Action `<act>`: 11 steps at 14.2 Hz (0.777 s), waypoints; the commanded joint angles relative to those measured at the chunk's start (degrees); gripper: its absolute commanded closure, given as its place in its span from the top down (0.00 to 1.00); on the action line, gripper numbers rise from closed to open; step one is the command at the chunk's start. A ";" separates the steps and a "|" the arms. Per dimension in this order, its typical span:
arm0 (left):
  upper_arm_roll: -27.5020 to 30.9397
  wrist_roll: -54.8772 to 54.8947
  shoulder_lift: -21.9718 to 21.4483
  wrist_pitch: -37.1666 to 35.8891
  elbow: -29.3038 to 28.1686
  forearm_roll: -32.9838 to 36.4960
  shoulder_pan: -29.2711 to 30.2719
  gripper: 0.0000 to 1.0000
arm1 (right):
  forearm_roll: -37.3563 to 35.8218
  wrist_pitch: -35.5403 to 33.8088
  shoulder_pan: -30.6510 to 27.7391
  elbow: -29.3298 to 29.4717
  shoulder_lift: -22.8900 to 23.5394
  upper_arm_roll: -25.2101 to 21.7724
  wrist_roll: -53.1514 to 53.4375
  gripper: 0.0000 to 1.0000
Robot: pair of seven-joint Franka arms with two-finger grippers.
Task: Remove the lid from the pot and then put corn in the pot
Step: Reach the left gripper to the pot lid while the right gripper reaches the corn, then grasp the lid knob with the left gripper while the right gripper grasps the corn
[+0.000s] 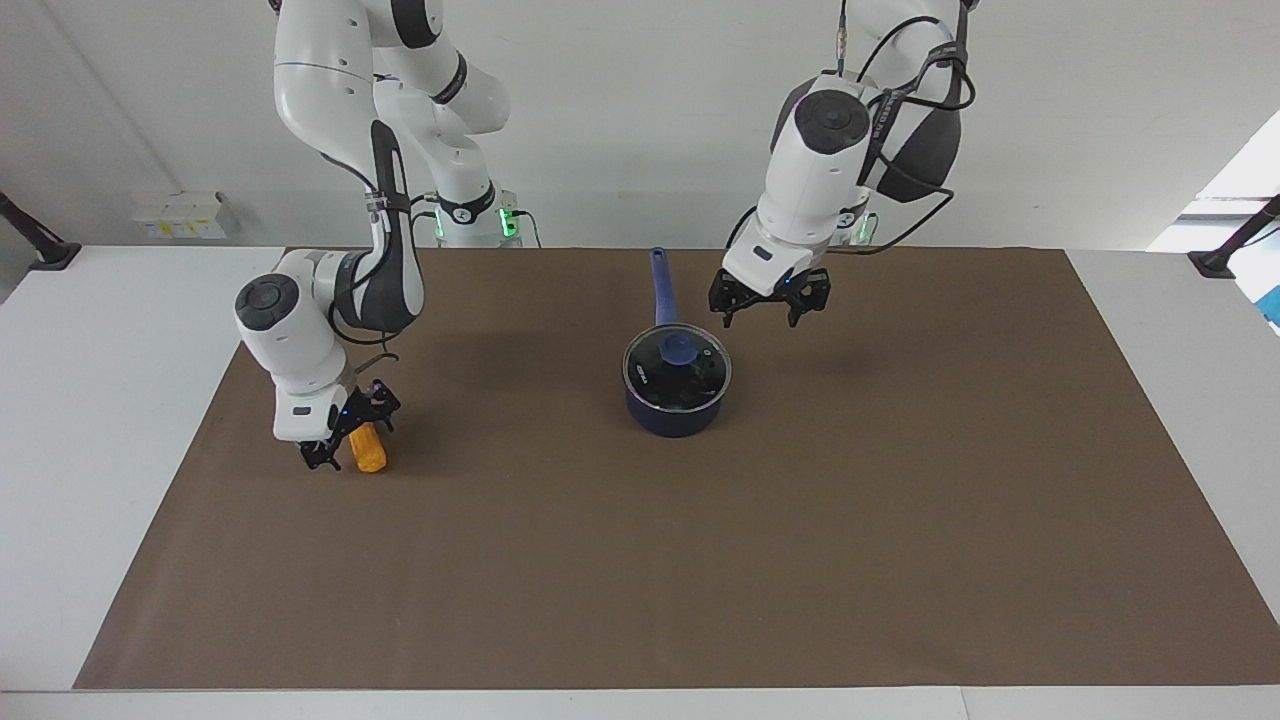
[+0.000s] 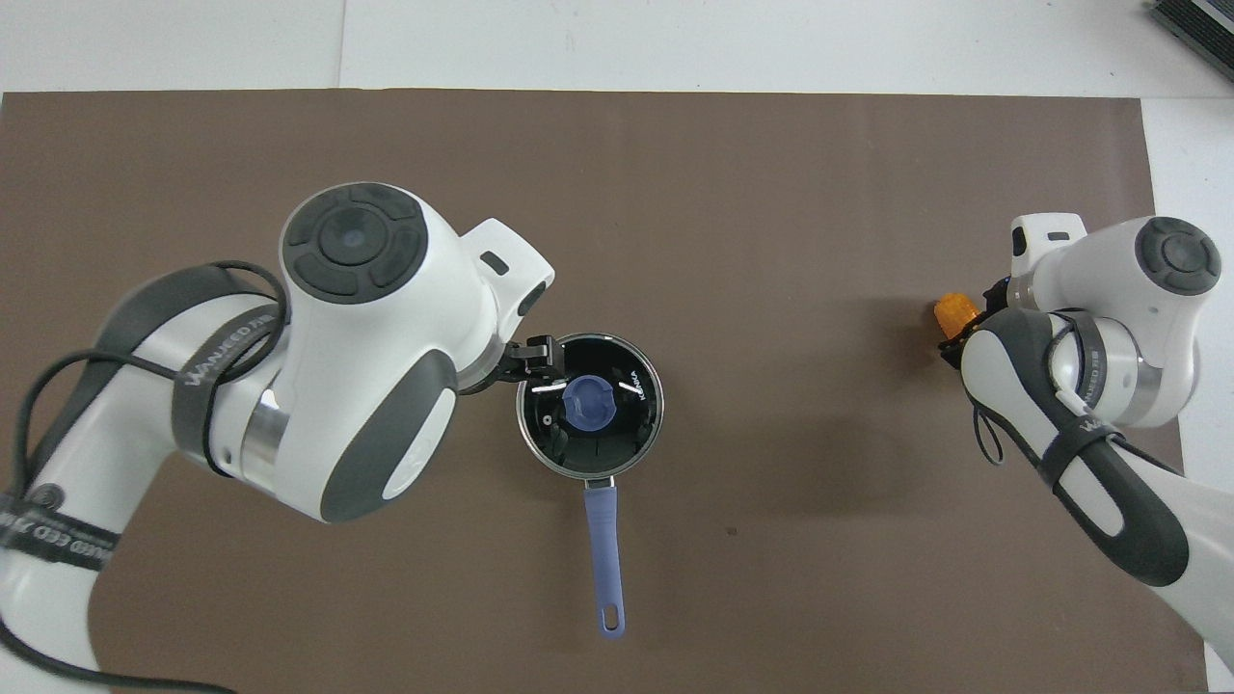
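Observation:
The round glass [image 2: 626, 438] spans the whole pot and is too wide for the robot's fingers, so the left gripper next needs to grab the lid by its blue knob [image 2: 590, 403] to lift it.
The dark blue pot [image 1: 676, 408] stands mid-table with its long handle [image 1: 659, 285] pointing toward the robots. The glass lid [image 1: 690, 375] with its blue knob [image 1: 678, 348] sits on the pot [image 2: 590, 467]. My left gripper [image 1: 762, 314] hangs open in the air, just above and beside the lid's rim on the left arm's side, its tips [image 2: 533, 354] over the rim's edge. The orange corn [image 1: 369, 450] lies on the mat toward the right arm's end. My right gripper [image 1: 348, 434] is down at it, open, a finger on either side. From overhead only the corn's tip [image 2: 952, 312] shows.
A brown mat [image 1: 700, 560] covers most of the white table [image 1: 100, 330]. The left arm's big wrist housing [image 2: 376, 337] blocks the overhead view of the mat beside the pot. Small white boxes [image 1: 180, 215] sit by the wall, off the mat.

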 commanded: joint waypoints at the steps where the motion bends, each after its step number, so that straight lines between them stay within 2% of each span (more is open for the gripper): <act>1: 1.10 -5.18 1.46 3.50 -0.02 -0.35 -2.81 1.00 | 0.55 1.60 -0.54 -1.40 -0.49 0.45 -0.86 0.78; 2: 1.10 -7.20 2.69 4.29 0.50 -0.26 -4.21 1.00 | 0.55 1.51 -0.54 -1.40 -0.49 0.45 -0.51 0.45; 3: 1.10 -9.31 4.09 5.95 0.77 -0.26 -5.27 1.00 | 0.55 1.25 -0.54 -1.40 -0.49 0.45 1.15 0.07; 4: 1.10 -10.90 5.24 7.88 0.77 -0.17 -6.15 1.00 | 0.55 0.64 -0.54 -1.40 -0.58 0.45 3.42 0.00; 11: 1.19 -11.53 6.12 10.01 -1.87 -0.17 -8.36 1.00 | 0.47 0.37 -0.45 -1.13 -0.49 0.45 3.45 0.00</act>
